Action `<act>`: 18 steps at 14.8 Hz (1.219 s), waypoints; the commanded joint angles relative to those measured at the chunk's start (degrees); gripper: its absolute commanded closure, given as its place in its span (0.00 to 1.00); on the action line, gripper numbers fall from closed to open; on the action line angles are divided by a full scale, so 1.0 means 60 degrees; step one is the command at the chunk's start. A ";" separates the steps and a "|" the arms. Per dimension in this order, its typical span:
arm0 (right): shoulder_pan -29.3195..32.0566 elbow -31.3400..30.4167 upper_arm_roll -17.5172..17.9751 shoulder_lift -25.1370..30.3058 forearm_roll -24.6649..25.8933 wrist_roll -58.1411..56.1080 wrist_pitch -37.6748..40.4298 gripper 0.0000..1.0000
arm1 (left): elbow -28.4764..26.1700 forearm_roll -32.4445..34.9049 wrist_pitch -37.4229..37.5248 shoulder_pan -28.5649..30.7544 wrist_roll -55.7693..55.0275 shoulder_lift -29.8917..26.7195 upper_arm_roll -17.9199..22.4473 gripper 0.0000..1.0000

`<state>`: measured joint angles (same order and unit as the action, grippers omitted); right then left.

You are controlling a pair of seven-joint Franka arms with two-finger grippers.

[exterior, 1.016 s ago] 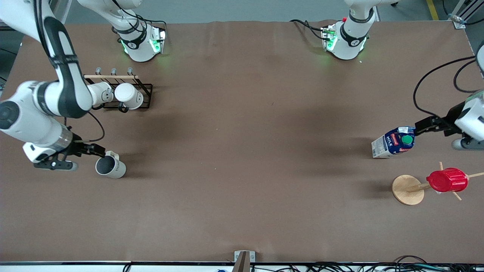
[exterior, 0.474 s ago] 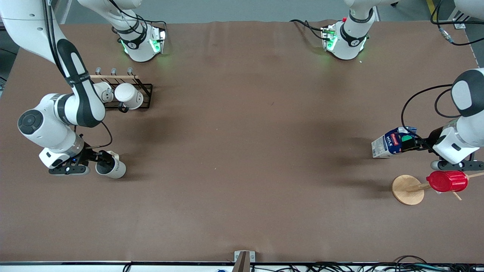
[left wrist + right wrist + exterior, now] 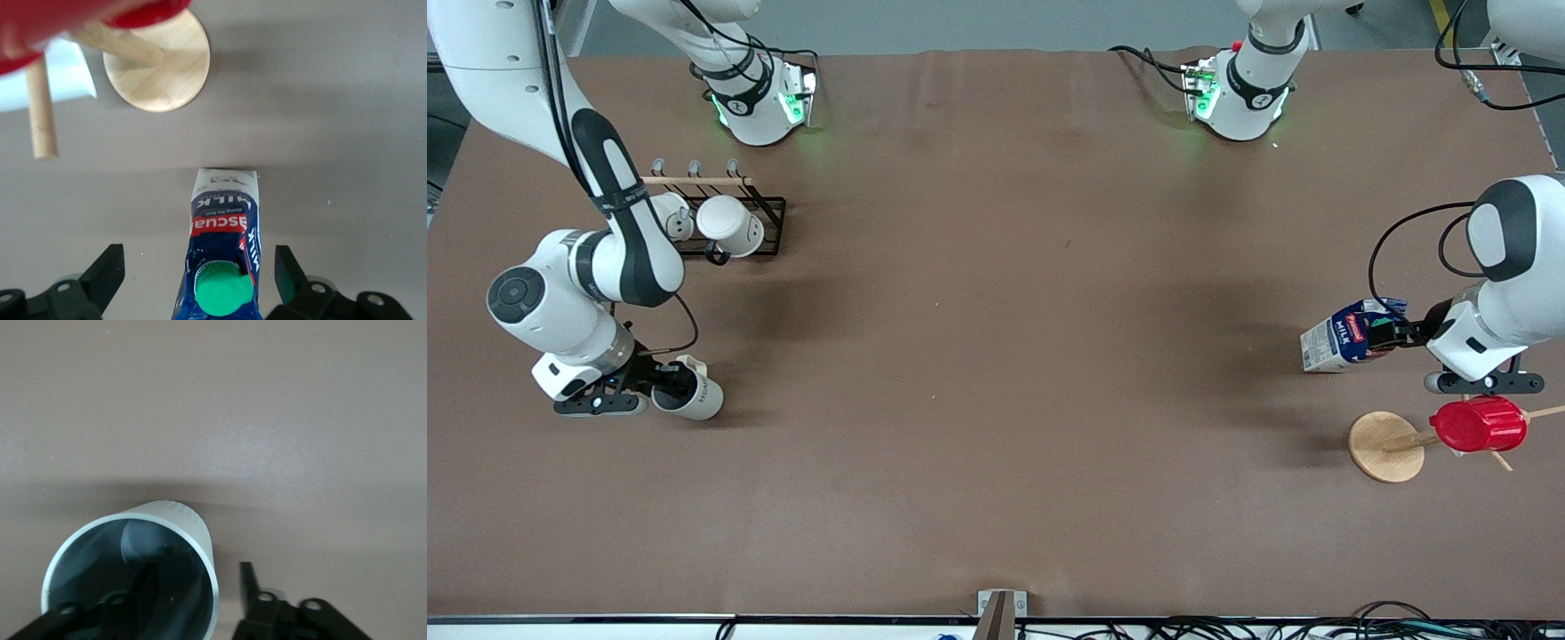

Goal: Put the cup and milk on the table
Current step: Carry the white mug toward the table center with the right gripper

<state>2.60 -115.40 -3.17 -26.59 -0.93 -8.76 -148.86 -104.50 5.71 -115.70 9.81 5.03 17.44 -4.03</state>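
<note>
The robot next needs to grab the carton's capped top (image 3: 223,288) with its left gripper, to place the milk beside the cup on the tabletop.
The cup (image 3: 694,398) stands on the brown table (image 3: 996,356) toward the right arm's end; its dark inside shows in the right wrist view (image 3: 120,573). My right gripper (image 3: 665,378) is over it, open (image 3: 198,572), one finger inside the cup and the other outside, astride the rim. The milk (image 3: 1343,340) stands on the table toward the left arm's end. My left gripper (image 3: 1387,333) is open around its top. In the left wrist view (image 3: 198,261) the fingers (image 3: 107,273) stand wide of the milk (image 3: 223,220) and its green cap (image 3: 223,295).
A black rack (image 3: 769,222) with two plain white mugs (image 3: 729,227) stands farther from the front camera than the cup. A wooden stand (image 3: 1385,446) bearing a red ribbed cup (image 3: 1478,425) is nearer the front camera than the milk; it also shows in the left wrist view (image 3: 157,67).
Both hands swung in over their things: the right gripper came over the cup's rim, the left closed in round the carton's top. Cup and carton stayed put.
</note>
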 commanded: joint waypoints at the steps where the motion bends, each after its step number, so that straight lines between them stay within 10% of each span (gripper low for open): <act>1: 0.0108 -0.0147 0.0074 0.0095 0.0038 -0.0006 -0.0107 1.00 | -0.0424 0.0220 -0.0169 0.0021 -0.0208 -0.0300 -0.0046 0.01; 9: -0.1367 0.1696 0.0278 0.0666 -0.0006 0.3283 0.3787 1.00 | -0.0614 0.0234 -0.0155 0.0006 -0.0707 -0.0329 -0.0105 0.01; 18: -0.5395 0.3804 0.1246 -0.0604 0.0125 1.0169 0.4024 1.00 | -0.0849 0.0234 -0.0155 0.0006 -0.0707 -0.0417 -0.0105 0.08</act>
<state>-25.03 -98.44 4.90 -24.62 -0.95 45.25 -125.07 -107.25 5.73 -115.76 9.70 1.84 17.05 -4.48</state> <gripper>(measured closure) 0.956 0.066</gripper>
